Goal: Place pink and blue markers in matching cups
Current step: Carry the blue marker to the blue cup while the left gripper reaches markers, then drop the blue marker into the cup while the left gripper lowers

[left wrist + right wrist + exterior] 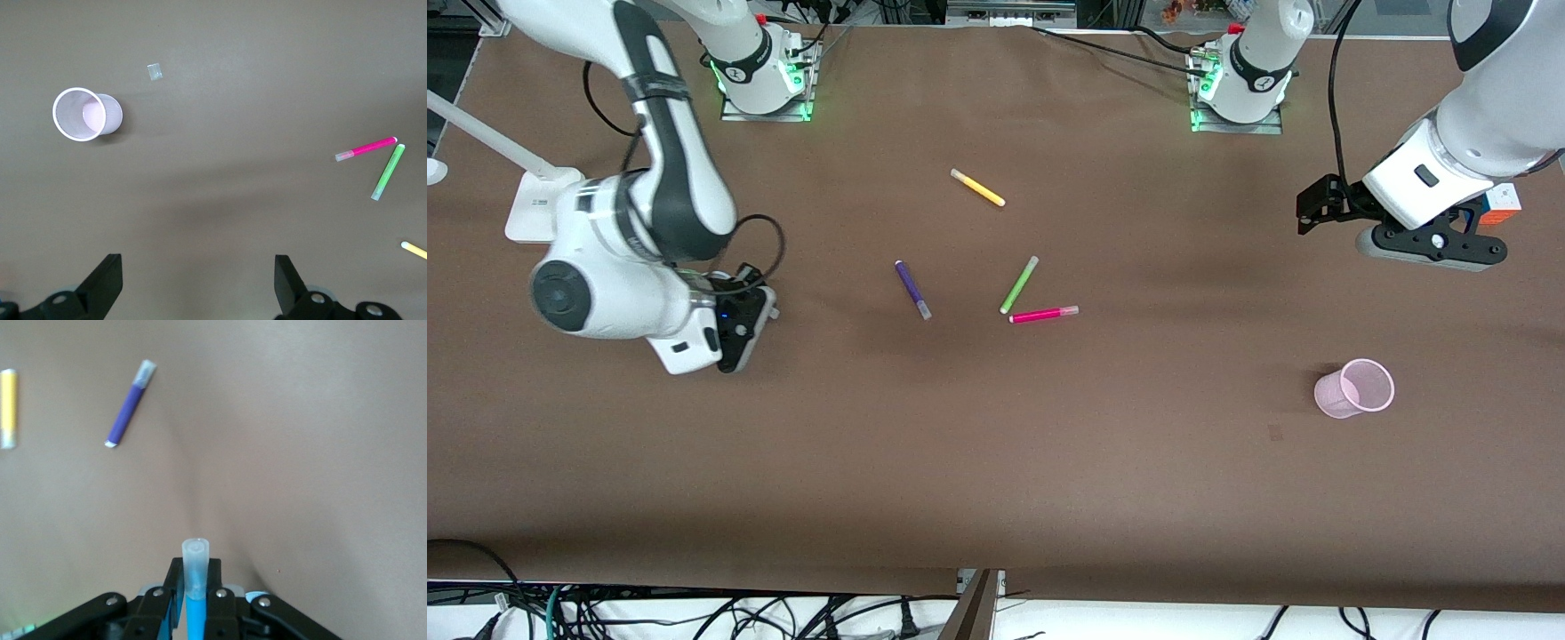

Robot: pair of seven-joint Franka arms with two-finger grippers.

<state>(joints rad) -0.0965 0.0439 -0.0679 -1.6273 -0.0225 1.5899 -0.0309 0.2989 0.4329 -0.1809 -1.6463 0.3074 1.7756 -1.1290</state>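
The blue marker (196, 607) isn't over the pale blue cup's opening yet, so my right gripper needs to move about 11 cm to my right and lower it about 5 cm before letting go.
My right gripper (195, 579) is shut on the blue marker (196, 607), whose pale cap pokes out past the fingertips. In the front view this gripper (735, 342) hangs over the table toward the right arm's end, and its hand hides the marker. The pink marker (1044, 314) (365, 149) lies mid-table. The pale pink cup (1354, 388) (87, 115) stands upright and empty, nearer the front camera, toward the left arm's end. My left gripper (198, 270) (1432, 247) waits high over that end, open and empty.
A lime green marker (1019, 284) lies touching the pink one's tip. A purple marker (912, 289) (129, 405) and a yellow marker (977, 188) lie mid-table. A white stand base (538, 204) sits by the right arm, a colour cube (1503, 204) by the left.
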